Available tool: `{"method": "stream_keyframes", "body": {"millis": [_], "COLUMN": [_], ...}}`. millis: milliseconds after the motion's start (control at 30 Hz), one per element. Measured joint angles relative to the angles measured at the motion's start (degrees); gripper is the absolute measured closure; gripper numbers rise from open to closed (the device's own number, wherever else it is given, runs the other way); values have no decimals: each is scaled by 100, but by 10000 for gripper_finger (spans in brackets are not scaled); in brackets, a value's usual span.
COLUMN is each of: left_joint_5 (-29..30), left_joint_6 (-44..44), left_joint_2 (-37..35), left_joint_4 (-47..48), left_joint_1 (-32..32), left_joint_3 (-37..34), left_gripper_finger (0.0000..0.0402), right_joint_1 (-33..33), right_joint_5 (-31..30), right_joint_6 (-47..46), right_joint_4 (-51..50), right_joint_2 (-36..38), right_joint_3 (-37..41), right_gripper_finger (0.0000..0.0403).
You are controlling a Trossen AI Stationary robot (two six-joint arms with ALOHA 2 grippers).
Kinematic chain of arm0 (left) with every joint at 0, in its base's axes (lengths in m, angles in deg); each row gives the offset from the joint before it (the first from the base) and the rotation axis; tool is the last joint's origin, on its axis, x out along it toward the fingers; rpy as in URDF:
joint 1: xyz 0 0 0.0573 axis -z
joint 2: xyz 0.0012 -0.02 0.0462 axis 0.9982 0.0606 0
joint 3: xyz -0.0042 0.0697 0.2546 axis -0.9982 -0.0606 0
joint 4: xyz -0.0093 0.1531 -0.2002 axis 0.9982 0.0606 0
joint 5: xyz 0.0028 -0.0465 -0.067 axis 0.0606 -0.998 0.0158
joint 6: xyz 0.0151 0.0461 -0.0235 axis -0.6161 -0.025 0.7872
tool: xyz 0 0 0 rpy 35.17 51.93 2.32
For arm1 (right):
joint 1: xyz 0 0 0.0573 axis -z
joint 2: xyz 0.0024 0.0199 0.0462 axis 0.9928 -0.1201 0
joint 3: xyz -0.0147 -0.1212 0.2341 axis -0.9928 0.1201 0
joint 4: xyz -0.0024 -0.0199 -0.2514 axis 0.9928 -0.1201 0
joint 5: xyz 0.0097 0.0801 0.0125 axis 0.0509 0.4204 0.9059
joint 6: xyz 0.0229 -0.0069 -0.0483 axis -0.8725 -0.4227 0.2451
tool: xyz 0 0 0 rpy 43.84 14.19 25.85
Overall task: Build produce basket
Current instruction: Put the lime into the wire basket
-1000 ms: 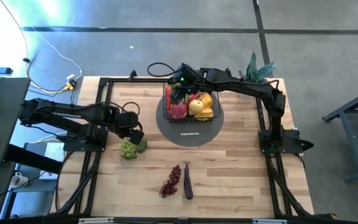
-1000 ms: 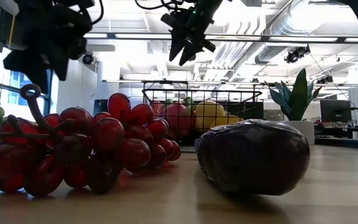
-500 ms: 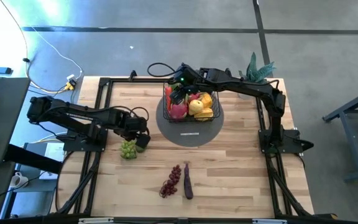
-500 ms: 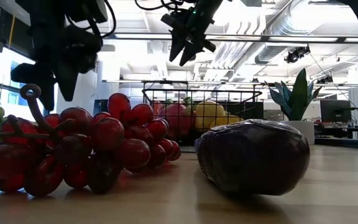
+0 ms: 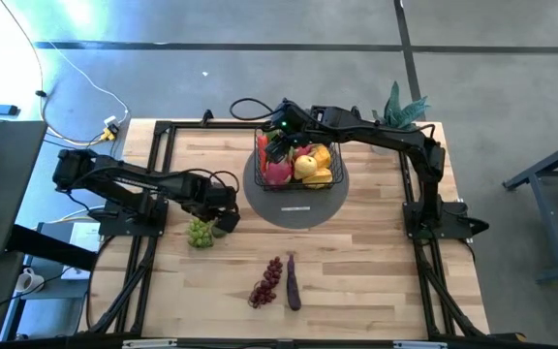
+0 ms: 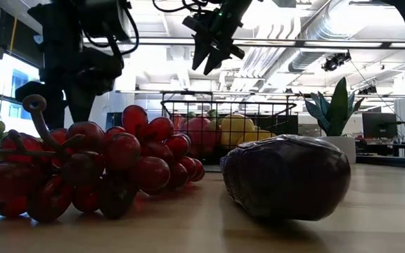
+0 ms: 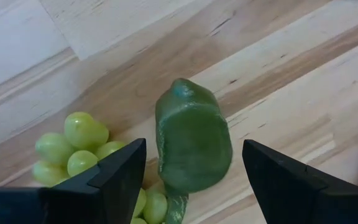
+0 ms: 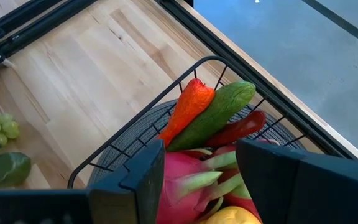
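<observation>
My left gripper's fingers stop above the dark green fruit, with wood showing between them, so it is too early to close; lowering comes next.
The black wire basket [image 5: 298, 165] stands on a round grey disc and holds a pink dragon fruit [image 8: 185, 186], an orange vegetable [image 8: 188, 109], a cucumber [image 8: 215, 113], a red chili [image 8: 241, 127] and yellow fruits [image 5: 310, 167]. My right gripper [image 8: 201, 180] is open and empty above the basket's far left part [image 6: 209, 60]. My left gripper [image 7: 194, 180] is open above a dark green fruit [image 7: 193, 143], which lies on the table against a bunch of green grapes [image 7: 79, 149]. Its fingers stand on either side of the fruit without touching it.
Red grapes [image 5: 266, 281] and a purple eggplant [image 5: 293, 281] lie near the table's front edge. A potted green plant [image 5: 400, 105] stands at the far right corner. Bare wood lies between the disc [image 5: 294, 208] and the front fruits.
My left gripper has gone toward the table's right edge and a little nearer, from beside the green grapes to over the dark green fruit. It stays open.
</observation>
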Motion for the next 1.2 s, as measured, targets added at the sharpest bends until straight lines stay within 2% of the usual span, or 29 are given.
{"method": "stream_keyframes", "body": {"millis": [533,867,1200], "left_joint_5": [3,36,10], "left_joint_6": [71,-356,-1266], "left_joint_2": [773,806,784], "left_joint_4": [-265,-294,-318], "left_joint_1": [216,214,-36], "left_joint_3": [0,4,467], "left_gripper_finger": [146,229,237], "right_joint_1": [0,-11,-11], "right_joint_5": [144,342,738], "right_joint_6": [-2,-20,-24], "right_joint_4": [-99,-216,-336], "right_joint_2": [-2,11,50], "right_joint_3": [0,2,4], "right_gripper_finger": [222,222,222]}}
